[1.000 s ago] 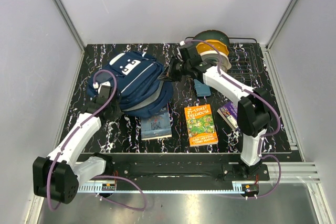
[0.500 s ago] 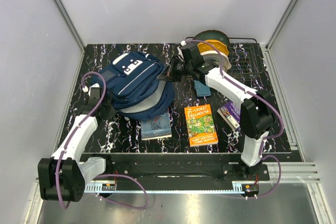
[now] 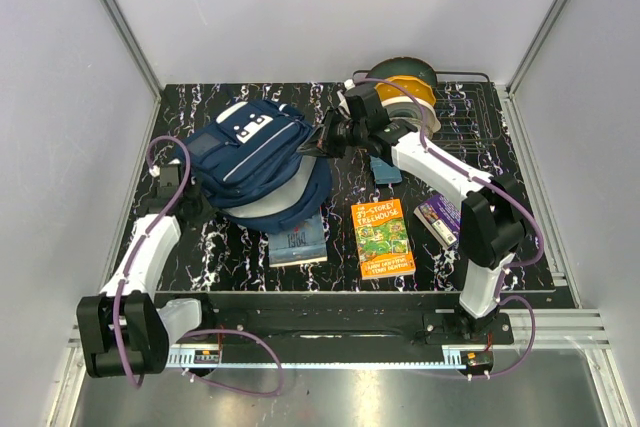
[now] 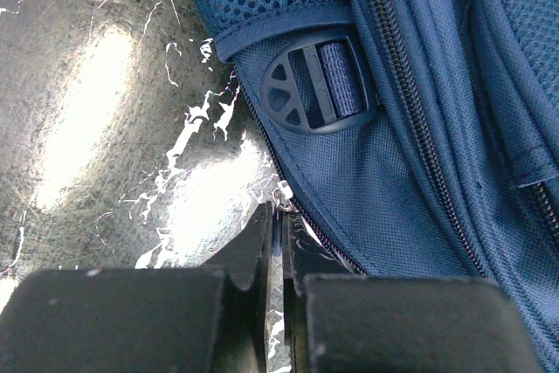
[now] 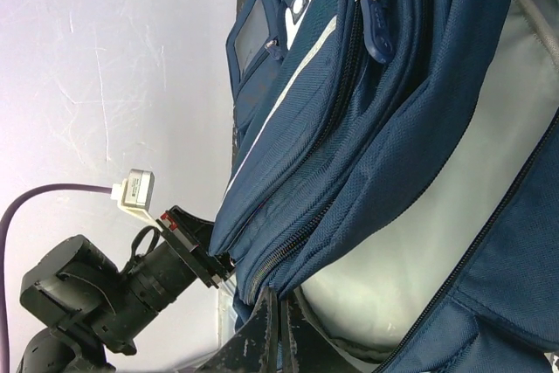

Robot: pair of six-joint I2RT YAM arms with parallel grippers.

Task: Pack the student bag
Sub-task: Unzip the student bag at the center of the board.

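Observation:
My left gripper opens next, since the zipper pull sits on the zip near the strap buckle, past the gaping lining.
The navy student bag (image 3: 255,152) lies at the back left of the table, its main pocket gaping and its pale grey lining (image 3: 285,192) showing. My left gripper (image 3: 197,205) is at the bag's lower left corner, shut on the small metal zipper pull (image 4: 283,194) of the main zip. A strap buckle (image 4: 319,93) lies just beyond it. My right gripper (image 3: 316,144) is shut on the edge of the bag's upper flap (image 5: 288,281) and holds it raised off the lower half. The lining (image 5: 437,233) shows under the flap, and the left arm's camera shows beyond it.
A grey-blue book (image 3: 299,239) lies partly under the bag's near edge. An orange book (image 3: 382,237) lies at centre. A purple book (image 3: 436,217) lies right of it. A teal item (image 3: 385,168) sits under the right arm. A yellow bowl (image 3: 407,89) stands on a wire rack (image 3: 475,112) at the back right.
My left gripper has moved left and towards the near edge along the bag's edge with the zipper pull. The right gripper has stayed nearly still, holding the flap, and more grey lining shows.

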